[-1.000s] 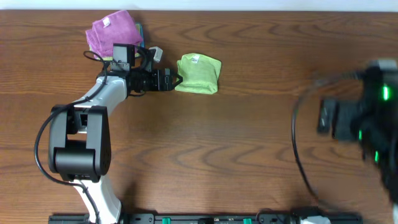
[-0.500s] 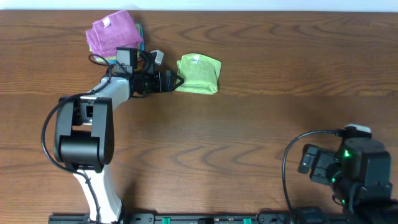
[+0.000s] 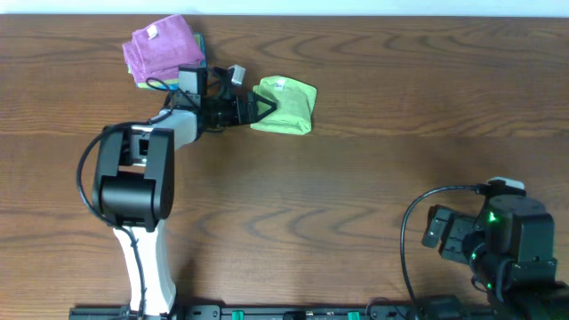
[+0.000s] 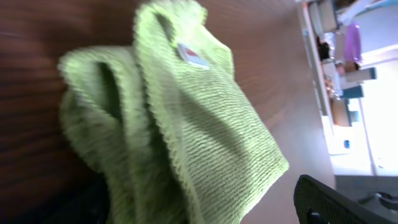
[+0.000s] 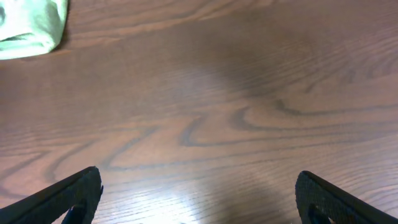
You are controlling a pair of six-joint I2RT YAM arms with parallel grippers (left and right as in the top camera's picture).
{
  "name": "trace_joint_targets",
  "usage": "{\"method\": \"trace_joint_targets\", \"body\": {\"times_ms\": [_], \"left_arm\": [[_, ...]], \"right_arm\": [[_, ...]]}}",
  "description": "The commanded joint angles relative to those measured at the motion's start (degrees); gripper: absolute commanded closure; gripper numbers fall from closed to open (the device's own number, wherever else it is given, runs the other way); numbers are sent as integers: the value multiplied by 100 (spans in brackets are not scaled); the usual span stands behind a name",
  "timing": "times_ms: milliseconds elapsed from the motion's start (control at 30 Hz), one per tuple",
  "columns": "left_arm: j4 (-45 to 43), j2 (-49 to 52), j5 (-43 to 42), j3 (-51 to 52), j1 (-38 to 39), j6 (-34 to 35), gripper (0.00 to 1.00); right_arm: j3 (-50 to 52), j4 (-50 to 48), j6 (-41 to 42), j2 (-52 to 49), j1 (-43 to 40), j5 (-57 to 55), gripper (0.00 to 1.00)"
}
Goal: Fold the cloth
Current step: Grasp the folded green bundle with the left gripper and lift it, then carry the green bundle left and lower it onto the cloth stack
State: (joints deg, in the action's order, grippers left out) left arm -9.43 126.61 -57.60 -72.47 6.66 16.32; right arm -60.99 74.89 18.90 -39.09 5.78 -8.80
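Note:
The left gripper grabs the folded lime-green cloth by its layered edge nearest the purple cloth (image 4: 154,171) next. The lime-green cloth's far side stays free to lay over the purple cloth.
The lime-green cloth (image 3: 285,106) lies folded into a small bundle at the back of the table, left of centre. It fills the left wrist view, where the cloth (image 4: 205,124) shows a white tag (image 4: 191,55) on top. My left gripper (image 3: 256,108) is open at the cloth's left edge, and that edge lies between its spread fingers. In its own view the left gripper (image 4: 199,211) has one dark finger (image 4: 333,202) clear to the right of the fabric. My right gripper (image 3: 437,235) is open and empty at the front right, far from the cloth (image 5: 28,25).
A purple cloth (image 3: 162,48) with a white tag lies at the back left, with a blue cloth (image 3: 198,42) peeking out beside it. The left arm's base (image 3: 194,312) stands front left. Bare wooden table (image 5: 205,106) stretches ahead of the right gripper (image 5: 199,202).
The left gripper slid right, bringing its open fingers onto the cloth's left edge. The right arm swept from the right edge down to the front right corner and settled.

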Motion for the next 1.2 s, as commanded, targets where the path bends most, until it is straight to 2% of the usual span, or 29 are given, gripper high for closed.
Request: {"method": "trace_joint_targets", "body": {"times_ms": [0,33,67,167,200,433,833,1167], "left_arm": [[293,728,417,304,221,393,2],[271,767,417,304,260,407,5],[251,782,426,302,299,407,18],[181,798,601,299,358,516,80],[181,798,662,297,363,575,94],[157,796,619,155,330,793,94],[225,774,-367,-1204,313,949,94],[957,752,-400,-2326,313,839,94]], "right_arm": [[9,-72,98,17,-35,7,1],[9,-94,98,17,-35,7,1],[9,-114,98,17,-35,7,1],[9,-181,98,17,-35,22,1],[9,-199,101,17,-35,33,1],[9,-245,98,15,-35,50,1],[7,-295,76,13,-35,48,1],[9,-361,72,9,-35,44,1]]}}
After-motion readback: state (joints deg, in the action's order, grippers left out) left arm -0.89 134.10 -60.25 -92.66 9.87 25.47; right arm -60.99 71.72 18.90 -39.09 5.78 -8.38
